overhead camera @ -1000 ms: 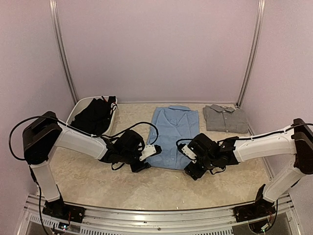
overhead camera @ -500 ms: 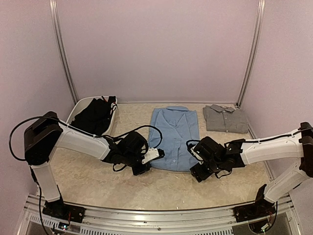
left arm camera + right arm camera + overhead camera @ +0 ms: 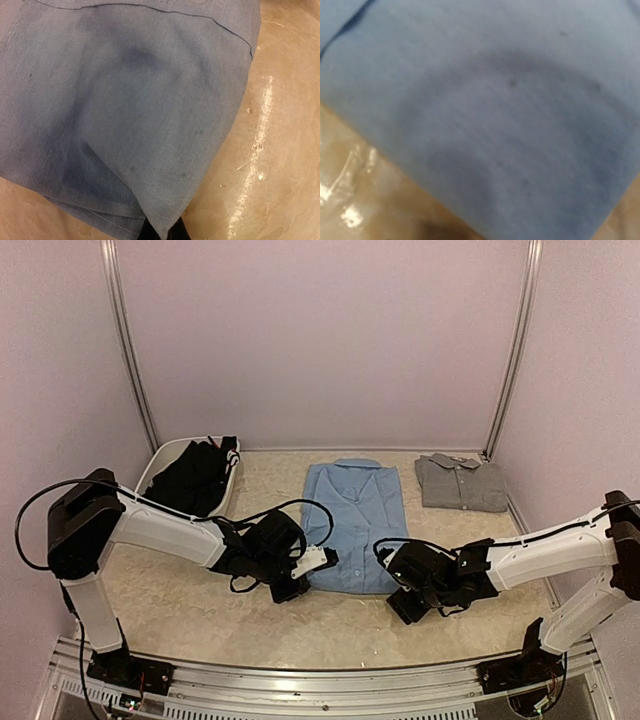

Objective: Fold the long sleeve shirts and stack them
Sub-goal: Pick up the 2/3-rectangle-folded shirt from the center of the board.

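My right gripper grabs the light blue shirt (image 3: 355,520) next by its free near corner, opposite my left gripper, to fold the shirt toward the collar.
The light blue shirt (image 3: 355,520) lies flat in the middle of the table, collar at the far end. My left gripper (image 3: 311,564) is at its near left corner. In the left wrist view the shirt (image 3: 125,100) tapers to a corner pinched between my dark fingers (image 3: 176,232). My right gripper (image 3: 396,580) is at the near right corner. Blue cloth (image 3: 510,115) fills the blurred right wrist view and hides the fingers. The grey shirt (image 3: 462,483) lies folded at the back right. The black shirt (image 3: 192,478) is bunched in the white tub (image 3: 150,468).
The tub stands at the back left against the wall. Metal posts rise at both back corners. The beige tabletop (image 3: 330,625) shows between the shirt and the near rail.
Both grippers have moved toward the near edge and the right one also to the right. The light blue shirt has slid a little nearer with them.
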{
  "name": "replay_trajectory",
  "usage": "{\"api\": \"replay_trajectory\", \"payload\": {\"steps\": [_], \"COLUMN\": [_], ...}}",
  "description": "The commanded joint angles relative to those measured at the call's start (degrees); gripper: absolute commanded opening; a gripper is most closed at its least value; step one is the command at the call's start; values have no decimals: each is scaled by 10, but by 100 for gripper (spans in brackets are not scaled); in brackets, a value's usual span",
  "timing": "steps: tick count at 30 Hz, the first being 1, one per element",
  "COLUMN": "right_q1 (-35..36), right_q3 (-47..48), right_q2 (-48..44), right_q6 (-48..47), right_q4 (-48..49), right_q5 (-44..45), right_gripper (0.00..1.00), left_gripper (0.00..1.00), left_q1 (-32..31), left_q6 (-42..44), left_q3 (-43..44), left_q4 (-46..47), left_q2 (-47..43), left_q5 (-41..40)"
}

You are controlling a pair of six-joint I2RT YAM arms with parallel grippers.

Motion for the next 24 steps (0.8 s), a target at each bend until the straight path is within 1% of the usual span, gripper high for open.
{"api": "replay_trajectory", "payload": {"steps": [1, 4, 8, 11, 13, 18, 24], "right_q1": [28, 42, 56, 58, 59, 59, 58], "right_q3": [24, 35, 48, 51, 52, 57, 58], "right_q2": [8, 7, 12, 20, 30, 67, 86], "right_q6": [5, 10, 20, 10, -9, -40, -65], "right_q4": [-8, -16, -37, -38, -28, -10, 13], "right_q5": [70, 105, 139, 133, 112, 68, 59], "right_gripper": [70, 71, 74, 75, 75, 67, 59], "left_gripper": [0, 0, 0, 0, 0, 0, 0], "left_q1": [-7, -7, -7, -6, -5, -3, -3], "left_q6": [-13, -12, -13, -11, -12, -15, -15], "left_q3": [-11, -9, -8, -8, -6, -3, -1], "left_q4": [-81, -84, -87, -91, -93, -108, -122], "left_q2": [2, 9, 15, 16, 15, 12, 8], "left_q5": [25, 28, 30, 33, 32, 33, 32]}}
